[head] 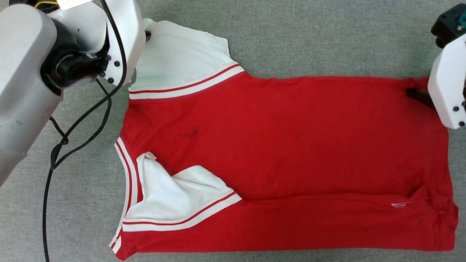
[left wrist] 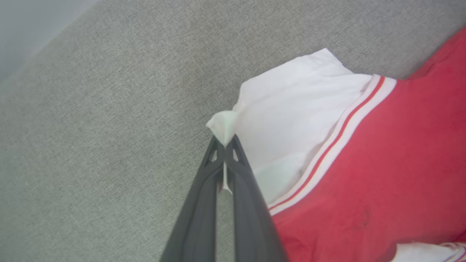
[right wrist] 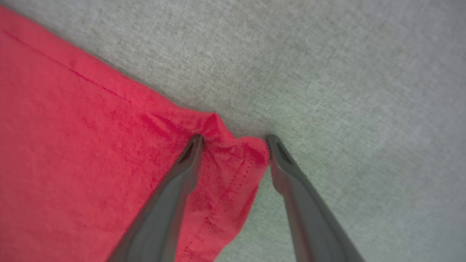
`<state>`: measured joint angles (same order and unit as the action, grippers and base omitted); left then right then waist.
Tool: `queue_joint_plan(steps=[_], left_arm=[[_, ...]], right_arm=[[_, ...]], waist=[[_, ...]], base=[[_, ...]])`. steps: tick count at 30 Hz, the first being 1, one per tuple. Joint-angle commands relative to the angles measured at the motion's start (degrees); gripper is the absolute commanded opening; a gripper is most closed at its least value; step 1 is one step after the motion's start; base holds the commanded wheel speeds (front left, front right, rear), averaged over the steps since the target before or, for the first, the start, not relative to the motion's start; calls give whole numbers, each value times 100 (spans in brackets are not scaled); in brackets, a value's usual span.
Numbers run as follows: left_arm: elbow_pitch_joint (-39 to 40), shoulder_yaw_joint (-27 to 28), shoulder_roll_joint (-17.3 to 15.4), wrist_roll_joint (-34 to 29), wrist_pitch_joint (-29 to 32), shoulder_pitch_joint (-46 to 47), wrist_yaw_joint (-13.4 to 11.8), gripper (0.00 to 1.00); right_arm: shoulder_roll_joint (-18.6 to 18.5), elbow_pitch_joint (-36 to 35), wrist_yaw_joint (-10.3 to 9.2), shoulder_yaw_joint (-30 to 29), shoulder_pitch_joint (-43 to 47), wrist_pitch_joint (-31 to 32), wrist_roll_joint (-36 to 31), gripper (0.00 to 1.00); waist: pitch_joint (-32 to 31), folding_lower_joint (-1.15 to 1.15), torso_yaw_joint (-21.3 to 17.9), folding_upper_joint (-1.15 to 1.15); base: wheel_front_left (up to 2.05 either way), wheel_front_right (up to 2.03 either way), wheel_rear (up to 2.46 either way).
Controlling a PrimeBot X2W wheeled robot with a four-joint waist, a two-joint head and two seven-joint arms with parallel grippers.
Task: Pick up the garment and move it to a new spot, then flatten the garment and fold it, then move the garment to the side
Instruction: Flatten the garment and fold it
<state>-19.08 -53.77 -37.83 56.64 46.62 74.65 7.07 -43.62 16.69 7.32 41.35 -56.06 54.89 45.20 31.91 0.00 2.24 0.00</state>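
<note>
My right gripper grabs the garment by its far hem corner [head: 418, 83] next, since that corner puckers up while the garment's red body [head: 314, 139] lies flat.
The garment [head: 284, 153] lies spread on the grey cloth surface, red body with white sleeves and striped trim, its near long edge folded over. My left gripper [left wrist: 225, 143] is shut on the tip of the far white sleeve [left wrist: 287, 109], a pinch of white cloth poking past its fingertips. In the head view that sleeve [head: 174, 58] runs under the left arm's wrist. My right gripper [right wrist: 233, 140] stands open, straddling the puckered far hem corner [right wrist: 236, 153] of the red cloth; one finger rests on the fabric, the other beside its edge. A dark finger [head: 418, 96] shows at that corner.
The grey cloth surface [head: 309, 32] surrounds the garment on all sides. The left arm's pale body [head: 25, 80] and its black cable [head: 72, 131] hang over the left side. The near white sleeve [head: 174, 196] lies crumpled and folded inward.
</note>
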Motion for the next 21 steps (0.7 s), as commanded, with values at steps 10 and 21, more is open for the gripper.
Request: queue_joint_plan(steps=[10, 21], left_arm=[[347, -177, -267, 150, -405, -448, 29, 0], [1402, -430, -906, 429, -843, -1670, -38, 0]], right_arm=[[-43, 130, 14, 232, 114, -1154, 238, 0], [-510, -198, 14, 307, 1156, -2325, 614, 0]], waist=[[-686, 0, -65, 0], [-1661, 0, 53, 0]], base=[[0, 0, 0], [0, 0, 0]])
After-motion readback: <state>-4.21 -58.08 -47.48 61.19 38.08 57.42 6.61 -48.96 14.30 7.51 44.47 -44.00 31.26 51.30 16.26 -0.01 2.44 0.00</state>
